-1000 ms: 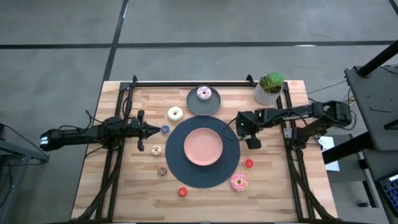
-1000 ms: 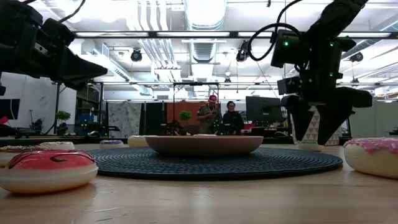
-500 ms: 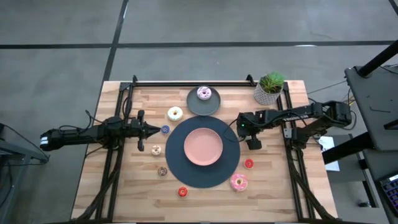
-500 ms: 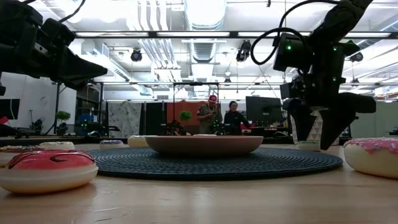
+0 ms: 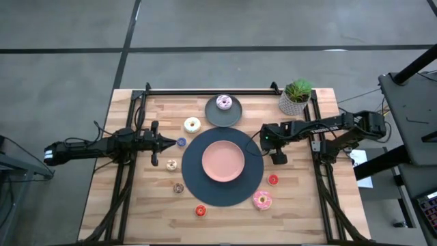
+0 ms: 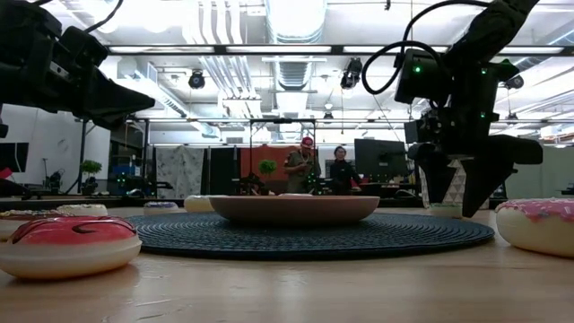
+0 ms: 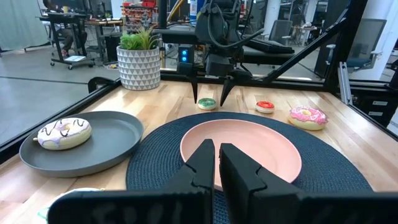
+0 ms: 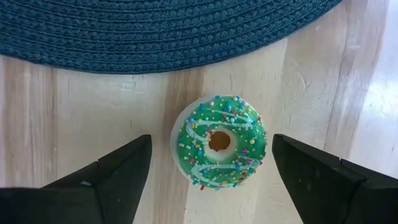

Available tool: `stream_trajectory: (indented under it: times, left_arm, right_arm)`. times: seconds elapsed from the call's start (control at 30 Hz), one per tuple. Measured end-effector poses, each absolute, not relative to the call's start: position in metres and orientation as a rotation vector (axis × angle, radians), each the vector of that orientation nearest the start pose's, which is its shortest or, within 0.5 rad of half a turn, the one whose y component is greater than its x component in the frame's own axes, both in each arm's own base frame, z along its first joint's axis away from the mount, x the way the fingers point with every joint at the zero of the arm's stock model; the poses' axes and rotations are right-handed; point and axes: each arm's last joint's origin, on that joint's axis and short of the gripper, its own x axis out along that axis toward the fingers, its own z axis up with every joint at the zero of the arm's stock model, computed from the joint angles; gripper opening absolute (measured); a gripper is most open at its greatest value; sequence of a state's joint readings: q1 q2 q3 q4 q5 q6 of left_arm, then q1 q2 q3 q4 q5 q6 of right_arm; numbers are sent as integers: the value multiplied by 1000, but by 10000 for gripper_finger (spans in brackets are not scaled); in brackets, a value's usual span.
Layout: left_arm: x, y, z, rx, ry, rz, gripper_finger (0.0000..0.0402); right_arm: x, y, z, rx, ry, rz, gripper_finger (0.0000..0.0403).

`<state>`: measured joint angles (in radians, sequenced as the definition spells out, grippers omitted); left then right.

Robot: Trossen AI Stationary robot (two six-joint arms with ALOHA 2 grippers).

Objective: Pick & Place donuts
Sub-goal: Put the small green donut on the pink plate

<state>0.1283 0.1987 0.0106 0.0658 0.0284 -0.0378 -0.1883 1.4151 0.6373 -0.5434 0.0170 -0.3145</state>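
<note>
The fingers of the robot's right gripper are on either side of the green donut, so the gripper should close. Closing now would hold it.
My right gripper points down, open, over a small green sprinkled donut that lies flat on the wood just off the dark mat; its fingers stand on either side without touching. The left wrist view shows that gripper above the green donut. My left gripper waits shut, level, at the table's left. Other donuts lie flat: cream, pink, two red, blue, tan, brown. A white-pink one lies on the grey plate.
A pink plate sits on a round dark woven mat at the table's middle. A potted plant stands at the far right corner. Black frame rails run along the far edge and both sides. People stand in the room behind.
</note>
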Motion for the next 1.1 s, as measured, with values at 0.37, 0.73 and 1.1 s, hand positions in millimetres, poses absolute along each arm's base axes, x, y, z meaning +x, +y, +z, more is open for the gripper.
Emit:
stream_trajectory:
  times: [0.37, 0.73, 1.1]
  left_arm:
    - [108, 13, 157, -47, 121, 102, 0]
    - [108, 13, 157, -47, 120, 102, 0]
    - [108, 13, 157, -47, 120, 102, 0]
  right_arm:
    - [216, -41, 141, -127, 1321, 61, 324]
    - [216, -40, 141, -128, 1318, 67, 273]
    - [216, -40, 141, -131, 1317, 70, 226]
